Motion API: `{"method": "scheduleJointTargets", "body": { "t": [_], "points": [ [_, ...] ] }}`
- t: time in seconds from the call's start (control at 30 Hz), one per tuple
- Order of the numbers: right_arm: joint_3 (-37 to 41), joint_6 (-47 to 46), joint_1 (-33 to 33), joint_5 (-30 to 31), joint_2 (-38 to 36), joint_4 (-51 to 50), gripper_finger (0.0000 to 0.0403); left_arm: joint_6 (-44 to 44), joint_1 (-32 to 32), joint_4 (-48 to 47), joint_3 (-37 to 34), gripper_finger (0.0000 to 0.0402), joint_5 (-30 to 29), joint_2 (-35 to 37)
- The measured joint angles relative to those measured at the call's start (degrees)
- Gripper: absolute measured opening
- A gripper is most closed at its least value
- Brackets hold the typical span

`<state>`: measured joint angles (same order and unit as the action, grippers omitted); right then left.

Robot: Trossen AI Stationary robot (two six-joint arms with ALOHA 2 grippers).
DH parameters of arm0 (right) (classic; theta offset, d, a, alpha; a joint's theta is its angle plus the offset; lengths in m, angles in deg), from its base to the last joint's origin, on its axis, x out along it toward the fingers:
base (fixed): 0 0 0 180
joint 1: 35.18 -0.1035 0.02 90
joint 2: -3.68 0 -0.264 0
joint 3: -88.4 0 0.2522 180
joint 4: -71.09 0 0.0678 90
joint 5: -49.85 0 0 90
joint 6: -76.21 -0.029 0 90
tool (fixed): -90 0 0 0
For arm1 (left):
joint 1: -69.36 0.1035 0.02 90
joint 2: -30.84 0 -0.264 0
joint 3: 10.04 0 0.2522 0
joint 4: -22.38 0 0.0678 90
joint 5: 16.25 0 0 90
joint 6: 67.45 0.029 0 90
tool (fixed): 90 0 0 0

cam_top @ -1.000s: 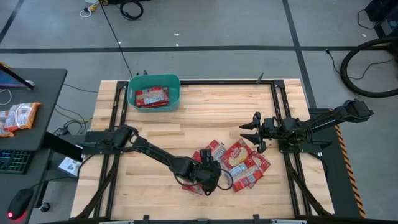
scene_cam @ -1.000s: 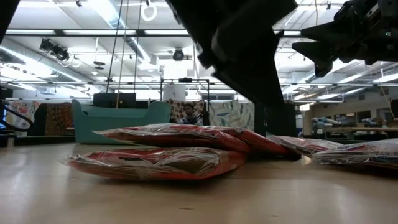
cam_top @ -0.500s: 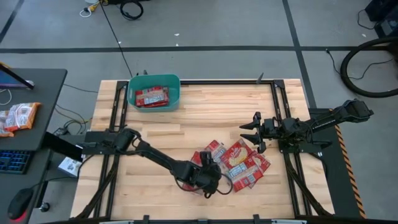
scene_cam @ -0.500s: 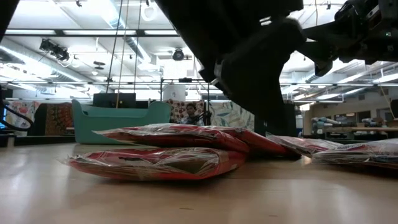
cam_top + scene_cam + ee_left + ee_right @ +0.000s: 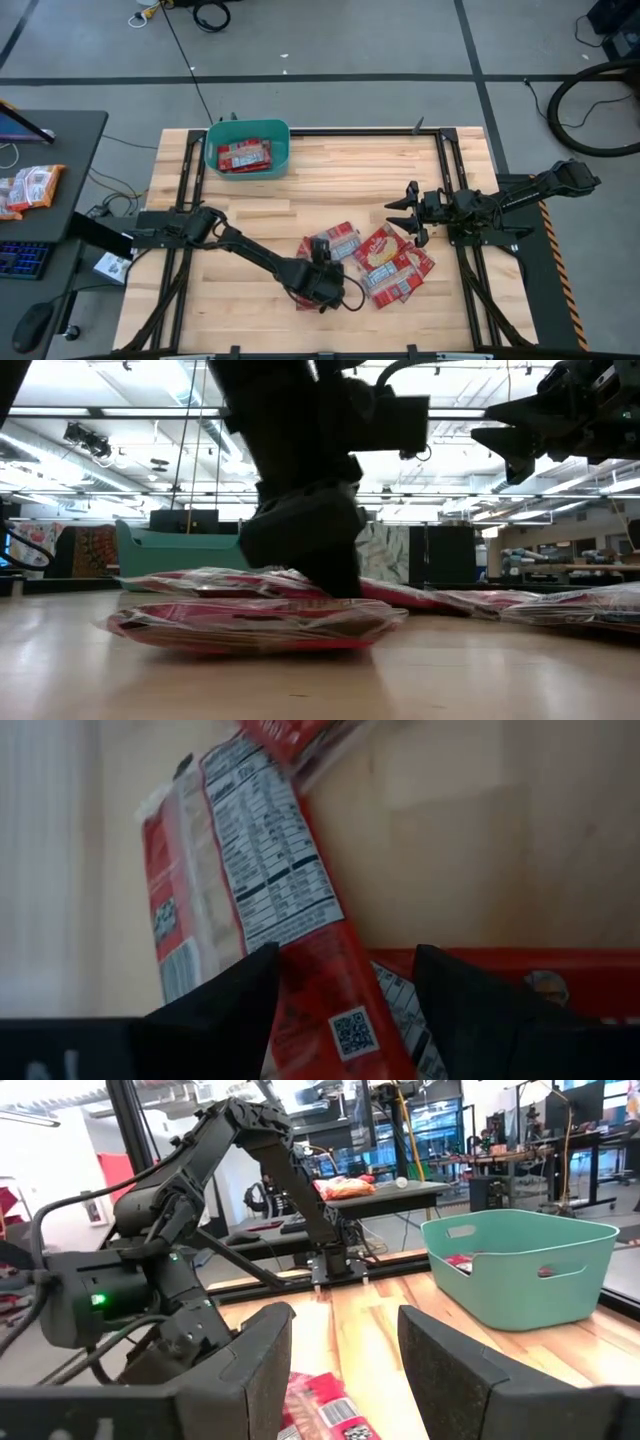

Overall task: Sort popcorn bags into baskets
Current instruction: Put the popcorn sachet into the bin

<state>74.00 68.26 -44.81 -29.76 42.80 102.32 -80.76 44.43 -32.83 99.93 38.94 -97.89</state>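
Observation:
Next, my left gripper grabs this red popcorn bag by its end with the QR code (image 5: 353, 1032) to sort the bag into the teal basket.
Several red popcorn bags lie overlapping in a pile (image 5: 385, 262) near the table's near edge; in the low view they lie flat on the wood (image 5: 250, 625). The teal basket (image 5: 247, 150) stands at the far left with a few bags (image 5: 244, 155) inside. My left gripper (image 5: 320, 280) is down on the pile's left side (image 5: 300, 575), open, its fingers on either side of one bag (image 5: 270, 900) that shows its nutrition label. My right gripper (image 5: 405, 215) hovers open above the table to the right of the pile (image 5: 345, 1370). My left gripper comes at the bag from above, pointing down, with one end of the bag (image 5: 330, 990) between its two fingers (image 5: 215, 1010). The bag still lies on the pile. Whether the pads touch its edges, I cannot tell.
Black frame rails (image 5: 445, 170) run along the table's sides. Bare wood (image 5: 330, 190) lies between the basket and the pile. A side desk on the left carries more bags (image 5: 30, 187) and a keyboard. The right wrist view shows the left arm (image 5: 200, 1200) and the basket (image 5: 520, 1270).
My left gripper has moved a little toward the table's left edge over the pile and has come down onto the bags. The bag on top of the pile near it now shows more fully. The right arm has kept still.

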Motion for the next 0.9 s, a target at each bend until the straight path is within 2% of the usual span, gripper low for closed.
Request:
{"method": "scheduleJointTargets", "body": {
  "t": [0.17,0.37,0.5,0.7,0.9],
  "points": [
    [0.0,0.0,0.0,0.0,0.0,0.0,0.0189,-2.5,0.1,-0.9,0.9,0.0235,-0.9,-0.1],
    [0.0,0.0,0.0,0.0,0.0,0.0,0.0189,-2.2,0.1,4.8,1.8,0.0235,-2.4,0.0],
    [0.0,0.0,0.0,0.0,0.0,0.0,0.0189,0.5,0.3,6.4,1.9,0.0235,-3.5,-1.6],
    [0.0,0.0,0.0,-0.1,0.0,0.2,0.0189,6.5,0.4,6.1,1.8,0.0235,-8.8,-4.1],
    [0.0,0.0,0.0,-0.1,0.0,0.1,0.0189,8.9,0.3,5.8,1.9,0.0235,-13.0,-4.4]
  ]
}}
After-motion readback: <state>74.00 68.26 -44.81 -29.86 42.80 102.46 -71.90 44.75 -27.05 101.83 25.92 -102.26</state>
